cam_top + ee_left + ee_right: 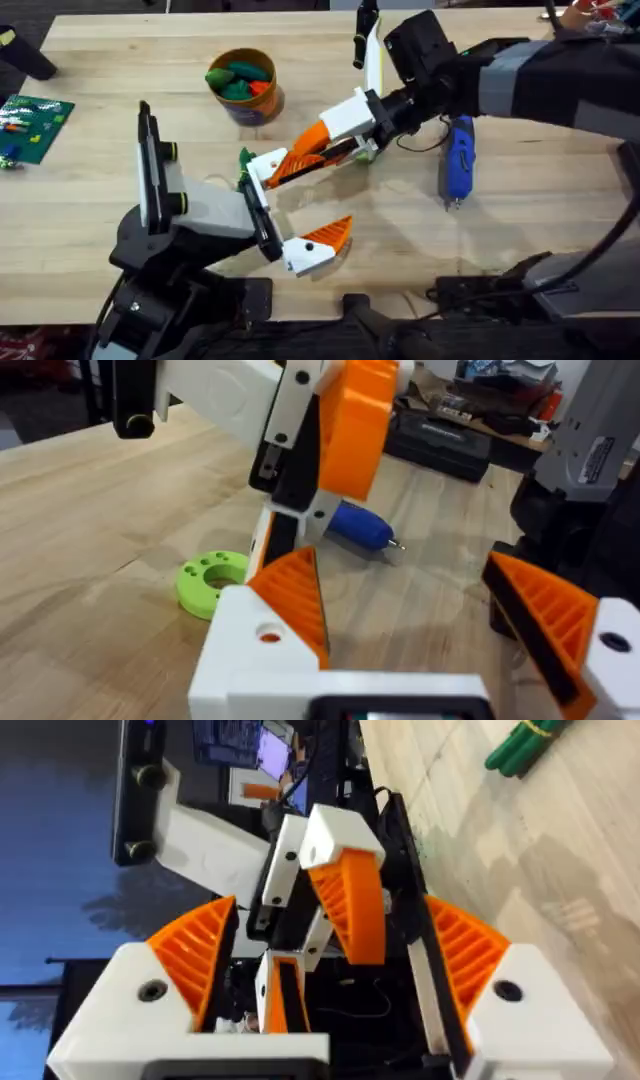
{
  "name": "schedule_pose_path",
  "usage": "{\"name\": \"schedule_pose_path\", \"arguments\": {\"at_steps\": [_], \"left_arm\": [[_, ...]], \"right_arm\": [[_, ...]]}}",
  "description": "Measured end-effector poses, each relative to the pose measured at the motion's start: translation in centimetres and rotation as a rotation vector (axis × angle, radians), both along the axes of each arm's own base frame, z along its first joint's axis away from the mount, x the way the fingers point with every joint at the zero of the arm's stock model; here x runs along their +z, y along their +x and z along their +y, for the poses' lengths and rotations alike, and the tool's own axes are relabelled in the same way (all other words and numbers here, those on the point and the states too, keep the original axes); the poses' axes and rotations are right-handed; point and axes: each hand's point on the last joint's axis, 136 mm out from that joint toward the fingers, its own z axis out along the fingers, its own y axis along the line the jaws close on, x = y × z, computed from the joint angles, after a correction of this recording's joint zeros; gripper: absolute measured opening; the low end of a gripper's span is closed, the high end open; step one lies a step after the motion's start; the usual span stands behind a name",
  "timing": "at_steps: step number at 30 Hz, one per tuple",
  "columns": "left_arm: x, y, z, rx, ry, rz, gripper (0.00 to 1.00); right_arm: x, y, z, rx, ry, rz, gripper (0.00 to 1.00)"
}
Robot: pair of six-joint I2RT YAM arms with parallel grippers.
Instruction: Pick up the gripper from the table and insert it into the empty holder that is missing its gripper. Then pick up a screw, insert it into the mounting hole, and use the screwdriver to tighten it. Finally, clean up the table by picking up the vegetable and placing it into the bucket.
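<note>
I should next grab my left gripper's white-and-orange finger by its orange pad (362,910) with my right gripper, since the pad is between my right gripper's open fingers.
My right gripper (300,155) (330,910) is open and reaches across the middle. A white-and-orange gripper finger (340,890) lies between its pads, and I cannot tell if they touch it. My left gripper (315,205) (400,575) is open right beside it, holding nothing. The blue screwdriver (458,160) (360,528) lies on the table to the right. A dark-green vegetable (245,158) (520,745) lies just behind the two grippers. The bucket (265,105) stands at the back with toy pieces inside. No screw or empty holder is visible.
A lime-green ring (210,578) (365,152) lies on the table beneath the right gripper. A green circuit board (35,120) sits at the far left edge. A black cable (420,145) runs between the right arm and the screwdriver.
</note>
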Motion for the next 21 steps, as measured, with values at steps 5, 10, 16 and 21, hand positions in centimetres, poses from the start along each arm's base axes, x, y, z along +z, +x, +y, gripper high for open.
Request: {"name": "schedule_pose_path", "arguments": {"at_steps": [5, 10, 16, 21], "left_arm": [[0.0, 0.0, 0.0, 0.000, 0.000, 0.000, 0.989], [0.0, 0.0, 0.0, 0.000, 0.000, 0.000, 0.989], [0.0, 0.0, 0.0, -0.001, 0.006, -0.015, 0.989], [0.0, 0.0, 0.0, -0.002, 0.007, -0.017, 0.989]], "right_arm": [[-0.5, -0.1, 0.0, 0.010, 0.006, 0.005, 0.827], [-1.1, -0.1, 0.0, 0.014, -0.001, 0.026, 0.305], [-1.1, -0.3, -0.1, 0.015, -0.005, 0.050, 0.022], [-1.1, -0.2, -0.1, 0.014, -0.005, 0.049, 0.021]]}}
